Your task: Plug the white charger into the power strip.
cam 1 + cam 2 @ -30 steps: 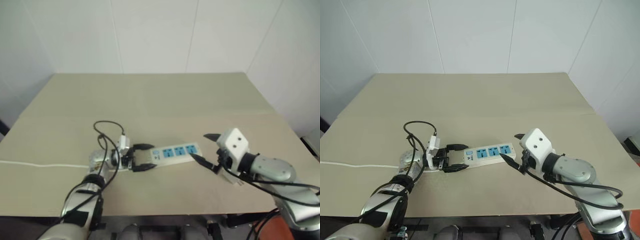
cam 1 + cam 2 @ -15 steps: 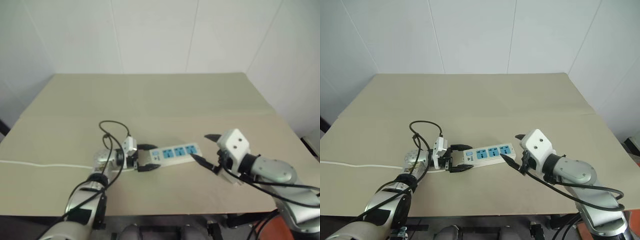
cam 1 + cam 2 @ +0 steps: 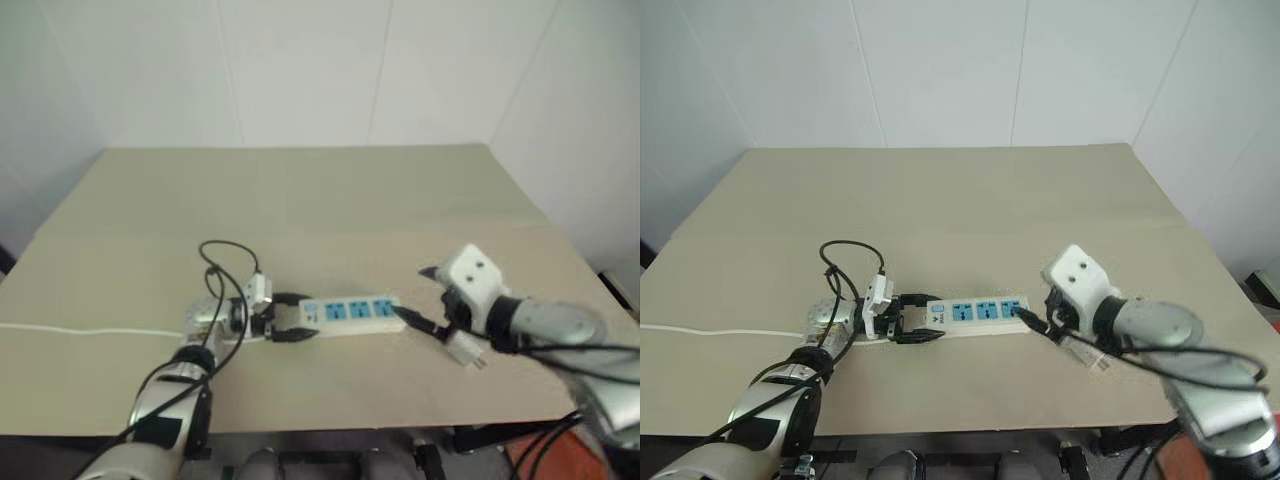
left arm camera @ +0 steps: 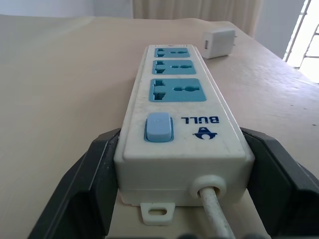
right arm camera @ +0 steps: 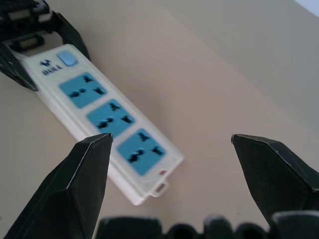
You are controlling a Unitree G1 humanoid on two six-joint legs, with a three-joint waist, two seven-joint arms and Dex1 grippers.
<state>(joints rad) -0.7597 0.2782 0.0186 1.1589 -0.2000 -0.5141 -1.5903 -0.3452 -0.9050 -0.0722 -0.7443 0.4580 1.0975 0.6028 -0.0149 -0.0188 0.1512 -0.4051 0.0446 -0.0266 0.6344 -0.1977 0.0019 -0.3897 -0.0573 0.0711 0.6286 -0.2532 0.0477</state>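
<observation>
I will next grab the white charger by its body (image 3: 462, 348) with my right gripper. The charger's prongs then stay free to go into a socket.
The power strip (image 3: 350, 312) lies flat on the tan table, three blue sockets up, with its switch and cord at the left end. My left gripper (image 3: 292, 318) is shut on that cord end, one black finger (image 4: 94, 174) against each long side. My right gripper (image 3: 420, 297) hovers open just above the strip's far right end (image 5: 144, 174), with nothing between its fingers. The white charger (image 4: 218, 42) lies on the table just past that far end, on the near side, partly under my right arm (image 3: 466, 352).
The strip's thin white cord (image 3: 90, 329) trails left across the table and off its edge. A black cable loop (image 3: 225, 258) rises from my left wrist. The table's front edge (image 3: 330, 428) runs close below both arms.
My left gripper's fingers have closed in against the strip's sides, and the strip has turned slightly. My right gripper has lifted a little and drifted right, still open.
</observation>
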